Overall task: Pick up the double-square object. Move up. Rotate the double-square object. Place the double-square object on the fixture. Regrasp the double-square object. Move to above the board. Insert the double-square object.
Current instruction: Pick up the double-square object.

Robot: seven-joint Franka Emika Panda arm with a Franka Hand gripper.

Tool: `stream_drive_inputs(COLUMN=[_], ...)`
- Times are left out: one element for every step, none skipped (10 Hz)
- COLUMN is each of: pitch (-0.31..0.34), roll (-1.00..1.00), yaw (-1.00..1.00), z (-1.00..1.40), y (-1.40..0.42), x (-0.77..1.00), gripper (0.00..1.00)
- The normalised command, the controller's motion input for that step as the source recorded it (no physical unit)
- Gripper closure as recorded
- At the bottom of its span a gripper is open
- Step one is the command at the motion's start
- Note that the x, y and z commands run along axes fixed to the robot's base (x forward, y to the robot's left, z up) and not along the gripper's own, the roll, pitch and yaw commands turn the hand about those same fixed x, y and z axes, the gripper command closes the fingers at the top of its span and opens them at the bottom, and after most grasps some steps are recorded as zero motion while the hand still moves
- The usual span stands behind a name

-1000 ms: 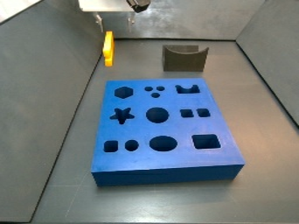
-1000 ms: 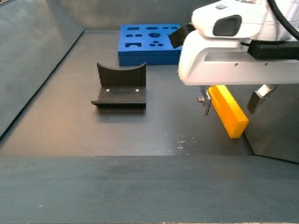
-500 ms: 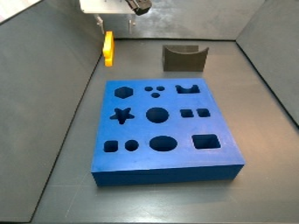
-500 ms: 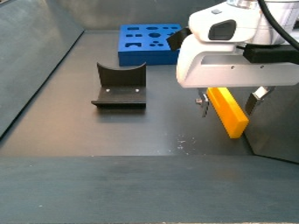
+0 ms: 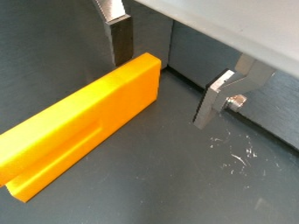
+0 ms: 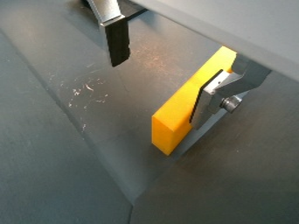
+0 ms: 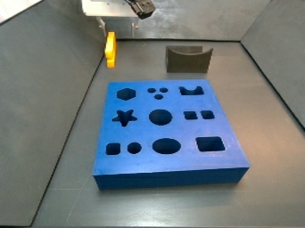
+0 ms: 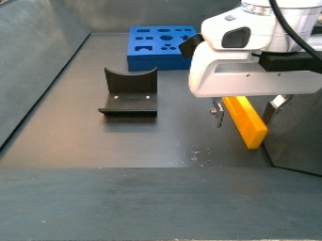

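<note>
My gripper grabs the double-square object by its upper end (image 7: 111, 36) next, to lift and rotate the object for the fixture (image 7: 187, 59).
The double-square object (image 7: 111, 49) is a long yellow-orange piece standing on edge against the left wall, also seen in the other side view (image 8: 248, 122). My gripper (image 8: 248, 111) hangs over it with its jaws wide open. In a wrist view, the object (image 5: 82, 122) has its end close beside one finger (image 5: 121, 39), while the other finger (image 5: 215, 99) stands well apart. In the other wrist view, a finger (image 6: 212, 98) overlaps the object (image 6: 181, 118); nothing is clamped. The dark notched fixture (image 7: 187, 59) and the blue board (image 7: 169, 132) lie on the floor.
Grey walls enclose the floor, and the object rests right at the foot of one. In a side view the fixture (image 8: 128, 92) stands mid-floor, with the board (image 8: 164, 45) behind it at the far wall.
The gripper head has moved slightly down over the object. The object, fixture and board have not moved.
</note>
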Motion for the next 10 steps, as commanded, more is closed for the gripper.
stream_drive_inputs(pitch=[-0.05,-0.041,-0.03,0.0,0.0,0.0,0.0,0.0,0.0,0.0], roll=[0.0,0.0,0.0,-0.09,-0.02,0.0,0.0,0.0,0.0,0.0], yaw=[0.0,0.0,0.0,0.0,0.0,0.0,0.0,0.0,0.0,0.0], z=[-1.0,-1.0,-1.0,-0.5,0.0,0.0,0.0,0.0,0.0,0.0], y=[-0.03,-0.01,0.0,0.17,0.0,0.0,0.0,0.0,0.0,0.0], x=[0.16,0.15,0.13,0.01,0.0,0.0,0.0,0.0,0.0,0.0], gripper=[0.0,0.0,0.0,0.0,0.0,1.0,1.0,1.0,1.0,1.0])
